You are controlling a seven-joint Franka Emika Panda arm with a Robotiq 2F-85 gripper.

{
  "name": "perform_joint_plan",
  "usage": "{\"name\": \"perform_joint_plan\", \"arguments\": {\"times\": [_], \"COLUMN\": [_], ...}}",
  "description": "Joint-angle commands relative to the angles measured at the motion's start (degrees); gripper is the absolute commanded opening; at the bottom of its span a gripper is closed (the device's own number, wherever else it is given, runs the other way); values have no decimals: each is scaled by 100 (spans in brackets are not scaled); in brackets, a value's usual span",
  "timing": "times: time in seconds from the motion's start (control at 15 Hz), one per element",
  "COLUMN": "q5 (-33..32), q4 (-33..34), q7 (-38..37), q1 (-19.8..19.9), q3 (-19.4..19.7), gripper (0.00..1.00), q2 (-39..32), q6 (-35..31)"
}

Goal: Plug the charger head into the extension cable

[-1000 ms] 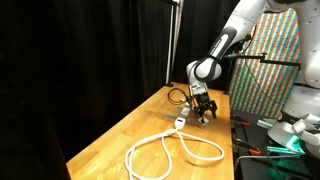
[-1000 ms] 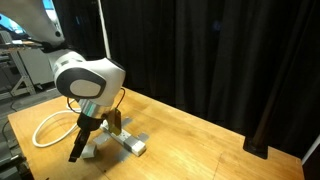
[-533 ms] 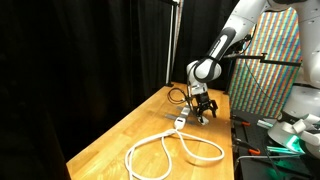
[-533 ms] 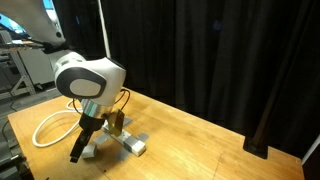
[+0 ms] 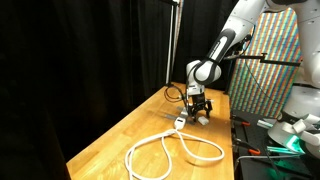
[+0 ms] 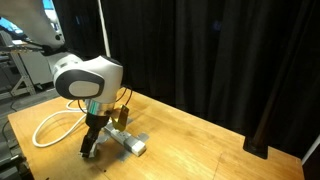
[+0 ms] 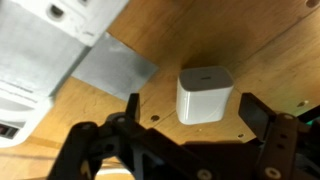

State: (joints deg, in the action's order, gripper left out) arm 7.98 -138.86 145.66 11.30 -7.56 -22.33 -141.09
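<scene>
My fingers are level with the near side of the charger head in the wrist view, one on either side of it, so my gripper needs to close on the charger head.
The charger head [image 7: 205, 93], a small white squarish block, stands on the wooden table between my spread fingers in the wrist view. My gripper [image 7: 195, 118] is open and straddles it without touching it. The extension cable's white-grey socket block [image 7: 45, 55] lies to the upper left of the charger head, a short gap away. In both exterior views the gripper [image 5: 200, 113] [image 6: 90, 146] hangs low over the table beside the socket block [image 5: 180, 122] [image 6: 131, 143]. The cable's thick white loops [image 5: 170, 150] [image 6: 48, 128] trail over the table. The gripper hides the charger head in the second exterior view.
Black curtains close off the back. A colourful panel [image 5: 266, 60] stands beside the table, with a bench of tools [image 5: 270, 140] below it. A thin dark cord [image 5: 177, 95] and a small tan object [image 6: 122, 112] lie behind the gripper. The table edge [image 5: 95, 150] runs nearby.
The gripper has turned a little and moved sideways over the charger head. Its jaws have stayed open. The cable has not moved.
</scene>
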Motion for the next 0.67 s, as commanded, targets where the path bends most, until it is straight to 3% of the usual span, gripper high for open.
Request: {"name": "perform_joint_plan", "arguments": {"times": [0.0,0.07,0.47,0.6], "q5": [-38,-55,-397,-623], "q4": [-39,-42,-178,-206], "q7": [4,10,-601,-1091], "q1": [-77,-71,-281,-400], "q3": [73,73,299,440], "gripper": [75,74,27,23], "q2": [-40,-50,80,77], "q6": [-362,-417,-460,-448]}}
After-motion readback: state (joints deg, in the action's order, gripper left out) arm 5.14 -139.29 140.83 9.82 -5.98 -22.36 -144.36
